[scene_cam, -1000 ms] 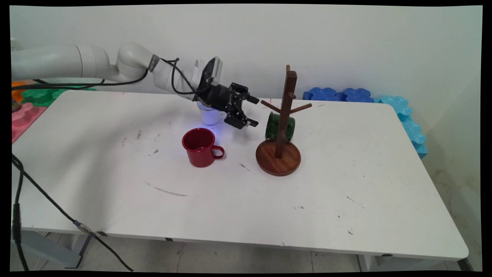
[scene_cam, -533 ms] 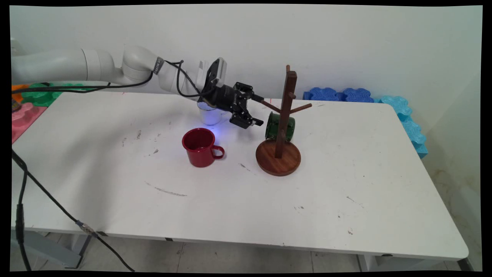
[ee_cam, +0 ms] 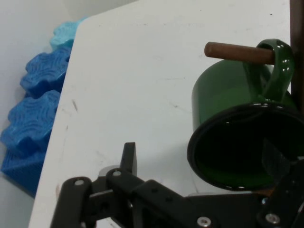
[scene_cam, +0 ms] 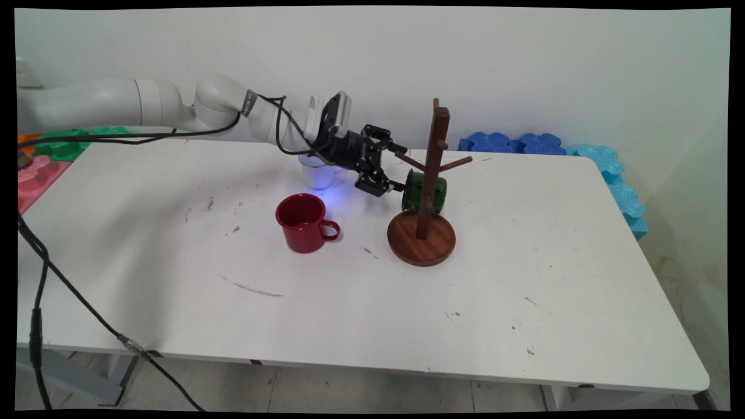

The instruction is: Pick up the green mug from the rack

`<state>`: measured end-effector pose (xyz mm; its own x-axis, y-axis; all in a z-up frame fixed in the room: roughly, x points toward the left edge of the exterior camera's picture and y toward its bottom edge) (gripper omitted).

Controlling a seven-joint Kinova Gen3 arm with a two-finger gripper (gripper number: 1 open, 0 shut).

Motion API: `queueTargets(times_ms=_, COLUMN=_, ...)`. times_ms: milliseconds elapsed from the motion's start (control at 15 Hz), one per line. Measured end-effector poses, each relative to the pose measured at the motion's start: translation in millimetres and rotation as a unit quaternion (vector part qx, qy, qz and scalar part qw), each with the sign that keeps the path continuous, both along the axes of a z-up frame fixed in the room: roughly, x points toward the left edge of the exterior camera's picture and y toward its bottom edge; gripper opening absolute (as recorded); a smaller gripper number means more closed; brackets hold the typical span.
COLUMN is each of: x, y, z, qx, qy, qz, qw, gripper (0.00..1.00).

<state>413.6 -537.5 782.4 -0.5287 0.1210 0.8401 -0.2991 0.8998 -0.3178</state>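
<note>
I will next grab the green mug by its open rim (scene_cam: 405,191) with my gripper, because the wooden peg goes through the mug's handle.
My gripper (scene_cam: 401,169) is open and lies on its side just left of a green mug (scene_cam: 425,191). The mug hangs by its handle from a low peg of a wooden mug tree (scene_cam: 433,163) with a round base. The lower fingertip (scene_cam: 399,187) is at the mug's rim; I cannot tell whether it touches. In the hand view the green mug (ee_cam: 223,99) hangs from the peg (ee_cam: 237,51), mouth towards me, and the gripper (ee_cam: 202,159) spans its left rim. A red mug (scene_cam: 302,222) stands upright front left. A white mug (scene_cam: 317,173) stands behind the wrist.
Dark blue foam pieces (scene_cam: 512,142) and light blue ones (scene_cam: 617,180) line the table's far right edge, and the dark blue foam (ee_cam: 33,109) also shows in the hand view. Coloured foam tiles (scene_cam: 41,157) lie at the left. A black cable (scene_cam: 35,279) hangs off the front left corner.
The arm has carried the open gripper to the right, from beside the white mug up to the green mug's rim. The mugs and the tree have not moved.
</note>
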Motion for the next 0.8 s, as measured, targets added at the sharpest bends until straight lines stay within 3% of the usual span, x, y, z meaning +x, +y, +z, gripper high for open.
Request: queueTargets(times_ms=800, x=-21, y=-11, z=-2, qx=-0.049, qy=-0.019, qz=-0.027, qw=0.9983, gripper=1.00)
